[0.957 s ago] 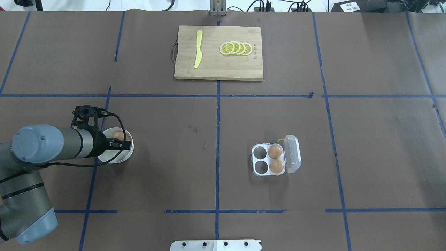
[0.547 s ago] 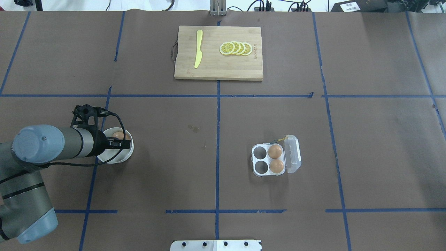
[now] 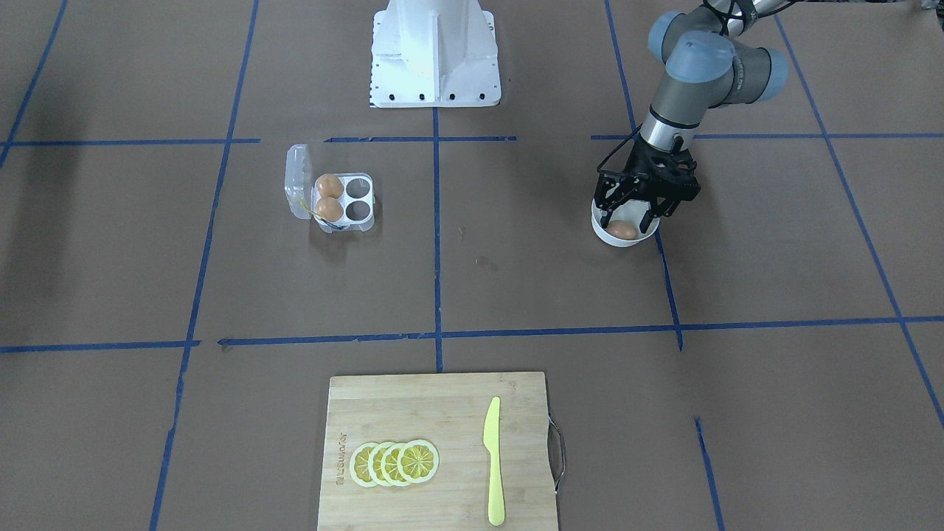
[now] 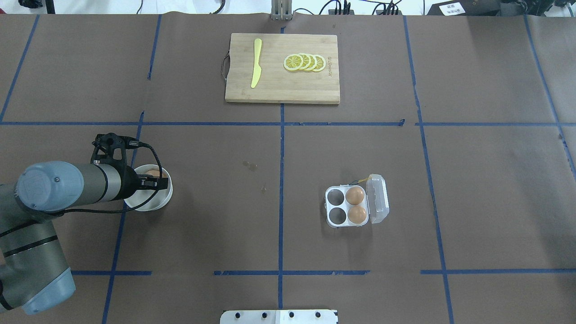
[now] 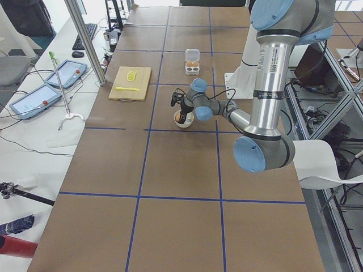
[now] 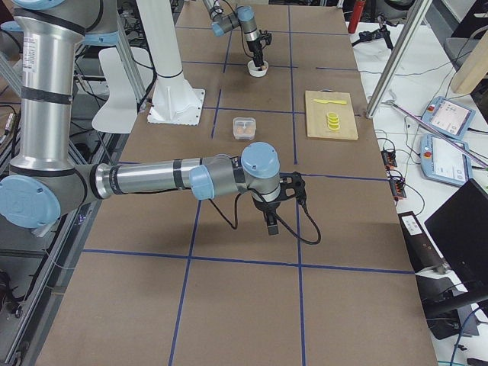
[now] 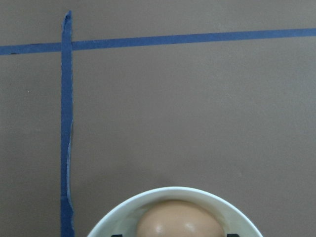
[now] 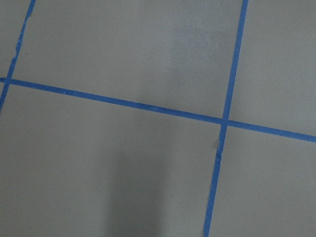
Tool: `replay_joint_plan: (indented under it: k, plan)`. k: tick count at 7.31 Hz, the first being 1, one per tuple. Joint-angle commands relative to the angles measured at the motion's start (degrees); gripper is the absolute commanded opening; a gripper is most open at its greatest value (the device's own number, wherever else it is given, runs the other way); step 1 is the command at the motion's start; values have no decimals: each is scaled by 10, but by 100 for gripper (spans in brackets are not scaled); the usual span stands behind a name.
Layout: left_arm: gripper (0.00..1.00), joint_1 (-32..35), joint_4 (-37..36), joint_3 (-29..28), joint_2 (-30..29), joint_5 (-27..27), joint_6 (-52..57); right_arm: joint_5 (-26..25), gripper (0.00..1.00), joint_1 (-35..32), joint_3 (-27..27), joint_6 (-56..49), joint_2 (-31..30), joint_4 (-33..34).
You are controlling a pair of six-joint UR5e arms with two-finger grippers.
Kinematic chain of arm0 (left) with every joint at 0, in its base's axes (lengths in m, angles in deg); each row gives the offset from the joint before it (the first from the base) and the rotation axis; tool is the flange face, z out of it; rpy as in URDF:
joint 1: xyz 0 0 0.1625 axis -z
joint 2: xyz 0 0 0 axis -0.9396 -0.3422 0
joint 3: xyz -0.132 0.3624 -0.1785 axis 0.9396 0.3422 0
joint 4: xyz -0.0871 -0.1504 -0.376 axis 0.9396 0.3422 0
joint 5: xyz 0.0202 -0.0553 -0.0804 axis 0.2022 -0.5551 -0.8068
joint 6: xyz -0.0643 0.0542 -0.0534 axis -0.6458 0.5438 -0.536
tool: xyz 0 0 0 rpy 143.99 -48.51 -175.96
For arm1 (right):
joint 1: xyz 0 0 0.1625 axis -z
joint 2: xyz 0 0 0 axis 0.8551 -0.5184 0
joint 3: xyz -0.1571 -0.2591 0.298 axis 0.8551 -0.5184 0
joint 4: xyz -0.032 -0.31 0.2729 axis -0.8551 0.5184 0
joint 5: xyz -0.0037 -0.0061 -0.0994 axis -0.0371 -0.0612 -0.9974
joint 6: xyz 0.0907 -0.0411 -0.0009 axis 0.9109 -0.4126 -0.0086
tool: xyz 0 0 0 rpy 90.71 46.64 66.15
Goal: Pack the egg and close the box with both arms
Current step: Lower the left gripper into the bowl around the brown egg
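Observation:
The orange-brown egg needs to be packed into the carton point(image 3: 358, 200). My left gripper will next grab around the egg's rounded shell point(image 3: 622, 230).
One orange-brown egg point(image 3: 623, 230) lies in a round white bowl point(image 3: 614, 240) at the table's left. My left gripper point(image 3: 633, 215) reaches down into the bowl, open, with a finger on each side of the egg and a small gap to it. The egg point(image 7: 180, 219) fills the bottom of the left wrist view. The clear egg carton point(image 4: 327, 207) stands open at centre right. Two eggs point(image 4: 355, 195) sit in its right cells, the two left cells are empty, and the lid point(image 4: 379, 198) lies open to the right. My right gripper point(image 6: 272, 223) shows only in the exterior right view, so I cannot tell its state.
A wooden cutting board point(image 4: 279, 90) at the far middle carries a yellow knife point(image 4: 256, 63) and lemon slices point(image 4: 305, 62). The white pedestal point(image 3: 435, 51) stands at the robot's edge. Blue tape lines cross the brown table.
My left gripper has shifted slightly over the bowl and now covers more of the egg. The carton and its eggs have not moved.

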Motion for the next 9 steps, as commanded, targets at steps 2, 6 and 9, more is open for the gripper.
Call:
replay_joint_plan:
  k: [2,6,9]
  plan:
    - [76,0,0,-5,-8,21,0,0,100,0,0,0,0,0]
    - [70,0,0,-6,-8,21,0,0,100,0,0,-1,-1,0]
    - [43,0,0,-2,-8,21,-1,0,100,0,1,-2,-1,0]
